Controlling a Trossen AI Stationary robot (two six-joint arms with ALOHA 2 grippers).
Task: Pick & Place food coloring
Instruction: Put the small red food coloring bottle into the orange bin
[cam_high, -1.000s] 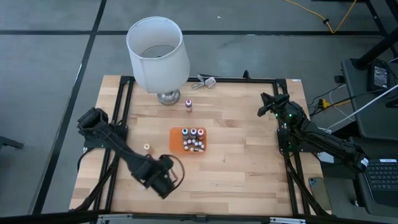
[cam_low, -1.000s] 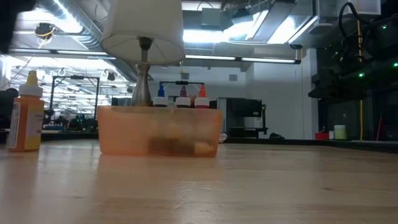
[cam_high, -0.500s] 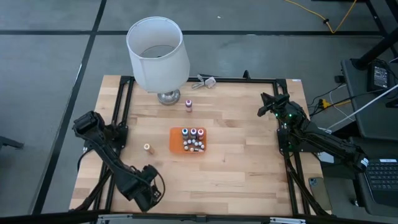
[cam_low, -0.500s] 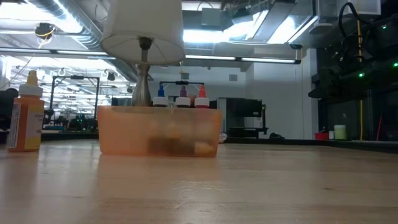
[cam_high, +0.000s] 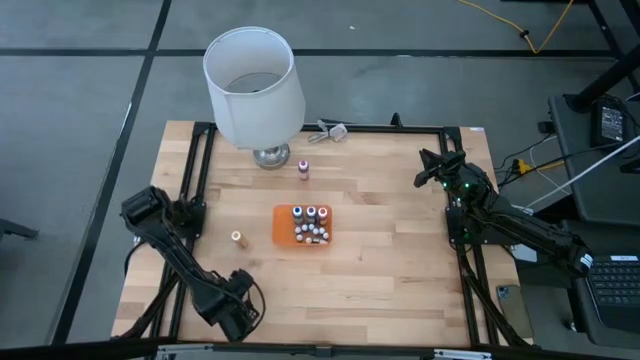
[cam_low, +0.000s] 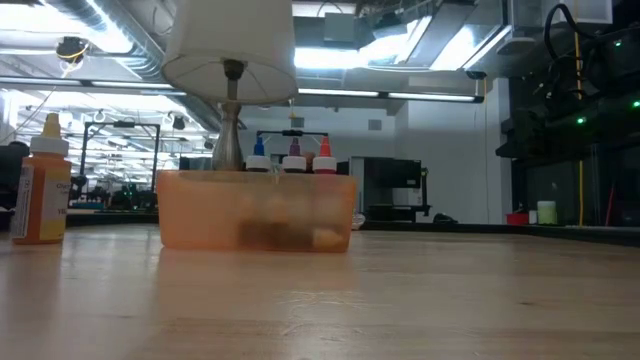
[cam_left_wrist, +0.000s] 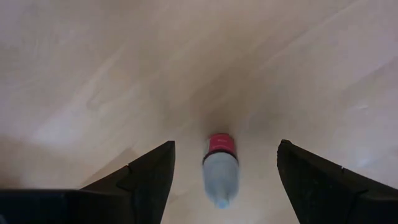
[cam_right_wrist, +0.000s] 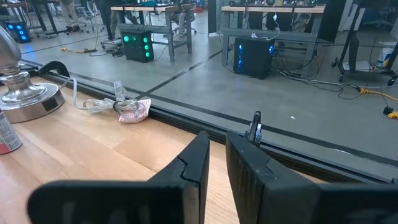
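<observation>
My left gripper grabs the small red food coloring bottle by its white-end with the cap next, to place it in the orange tray.
Several tiny food coloring bottles stand in the flat orange tray, the tips of three bigger bottles showing above its wall. One orange bottle stands alone left of the tray, also visible in the low view. A purple one stands by the lamp base. My left gripper hovers open at the near-left of the table. A red bottle with a whitish cap stands upright on the wood between its fingers, which stand apart from it. My right gripper waits shut at the right edge.
A big white-shaded lamp stands at the far left, its metal base on the table. A crumpled wrapper with wire lies at the far edge. A black frame borders the table.
My left gripper has swung away from the tray toward the table's near-left corner and has come down low over the table there. The bottles in the tray and the two standing alone have not moved.
</observation>
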